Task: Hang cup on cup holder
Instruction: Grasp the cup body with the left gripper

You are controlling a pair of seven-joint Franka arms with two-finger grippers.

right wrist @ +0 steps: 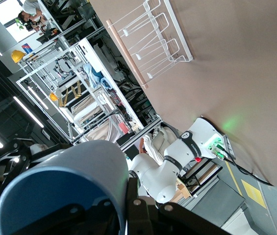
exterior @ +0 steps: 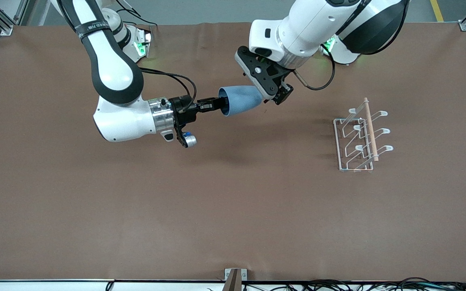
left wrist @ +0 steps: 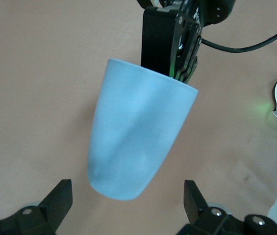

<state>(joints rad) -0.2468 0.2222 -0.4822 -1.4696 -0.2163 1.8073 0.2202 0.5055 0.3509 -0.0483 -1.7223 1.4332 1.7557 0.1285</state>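
Observation:
My left gripper is to grab the cup next by its closed base end [exterior: 254, 97]. The cup's opening then stays free to slip onto the cup holder.
The light-blue cup [exterior: 241, 100] is held in the air on its side over the middle of the table. My right gripper [exterior: 216, 106] is shut on its rim, one finger inside and one outside, as the right wrist view shows [right wrist: 128, 210] on the cup [right wrist: 79, 166]. My left gripper [exterior: 271, 96] is open at the cup's closed base. In the left wrist view the cup [left wrist: 138, 132] points base-first at the left gripper [left wrist: 127, 192], whose fingers stand wide apart and do not touch it. The white wire cup holder [exterior: 362, 137] stands toward the left arm's end, also in the right wrist view [right wrist: 153, 39].
Brown table cover [exterior: 233, 210] spans the whole work area. A light wooden rod [exterior: 370, 129] runs across the cup holder's top. Cables trail along the table edge nearest the front camera.

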